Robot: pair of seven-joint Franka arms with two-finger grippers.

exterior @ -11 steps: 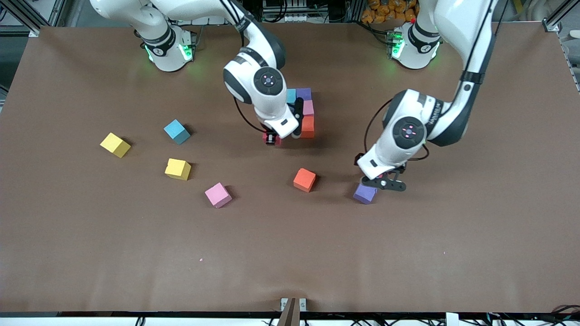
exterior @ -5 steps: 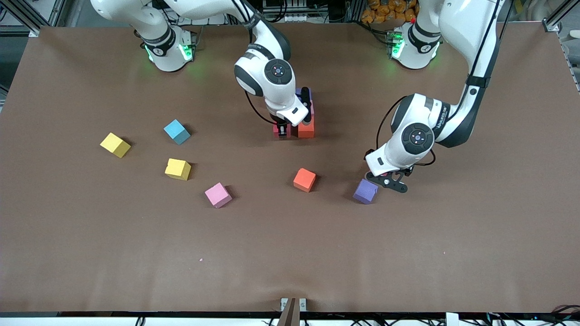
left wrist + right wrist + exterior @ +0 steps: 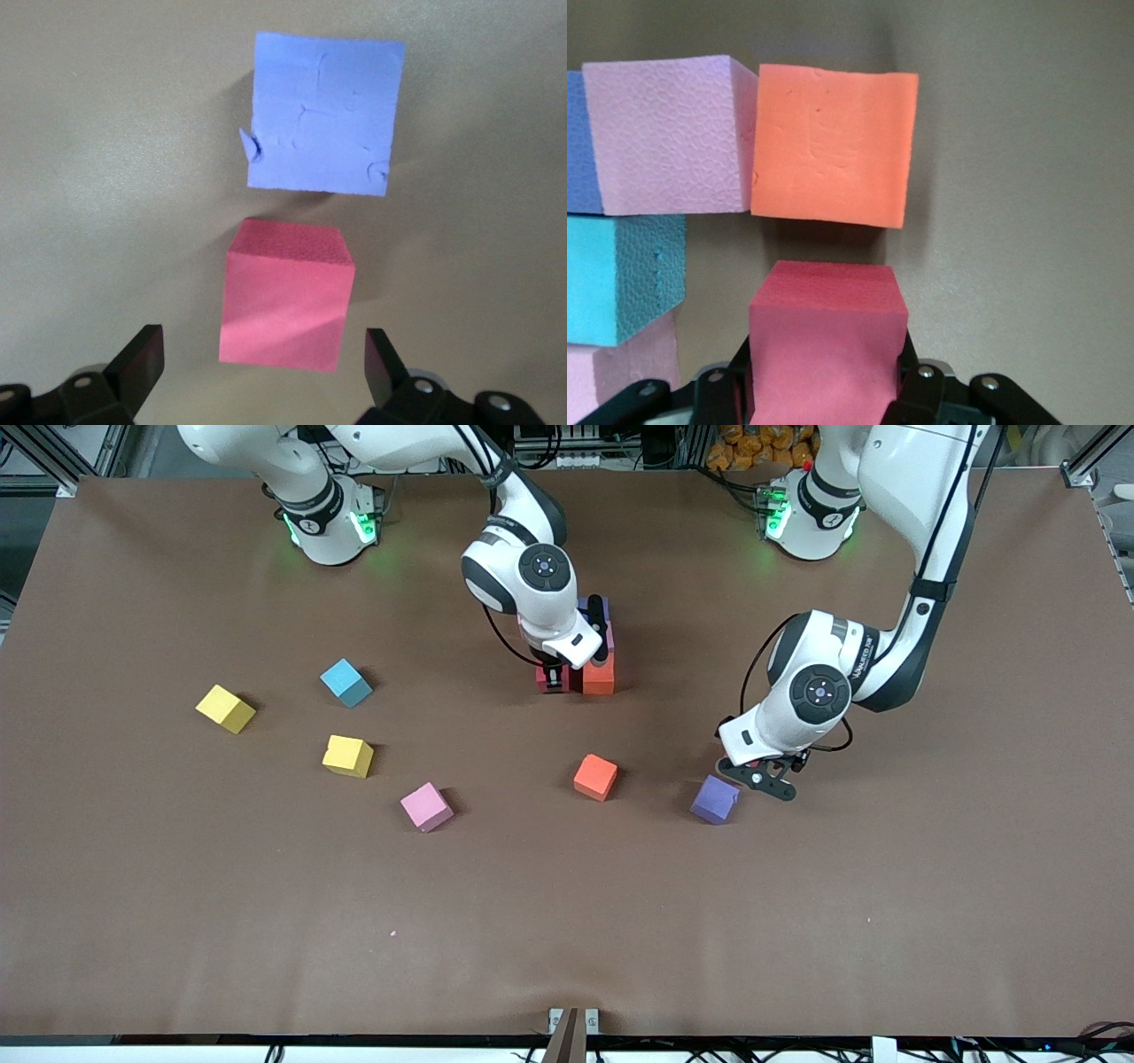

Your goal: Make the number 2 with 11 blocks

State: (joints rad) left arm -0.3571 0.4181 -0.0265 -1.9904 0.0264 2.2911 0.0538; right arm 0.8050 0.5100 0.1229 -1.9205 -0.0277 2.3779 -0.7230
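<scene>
The purple block (image 3: 714, 799) is close to the red block's end, so my left gripper should grab the red block by its open sides next.
My right gripper (image 3: 554, 683) (image 3: 824, 382) is shut on a red block (image 3: 547, 679) (image 3: 828, 354), held low close beside the orange block (image 3: 600, 676) (image 3: 833, 146). That orange block ends a cluster with a pink block (image 3: 669, 133) and a teal block (image 3: 620, 279); my right hand hides most of the cluster in the front view. My left gripper (image 3: 760, 775) (image 3: 264, 354) is open over another red block (image 3: 288, 297), which lies between its fingertips (image 3: 142, 359). A purple block (image 3: 714, 799) (image 3: 323, 115) lies just past that one.
Loose blocks lie nearer the front camera and toward the right arm's end: orange (image 3: 595, 777), pink (image 3: 426, 806), two yellow (image 3: 347, 755) (image 3: 225, 708) and blue (image 3: 345, 682). The brown table (image 3: 567, 921) is bare in its front third.
My right gripper has carried the red block down and sideways to the orange block. My left gripper has shifted slightly away from the purple block, staying open.
</scene>
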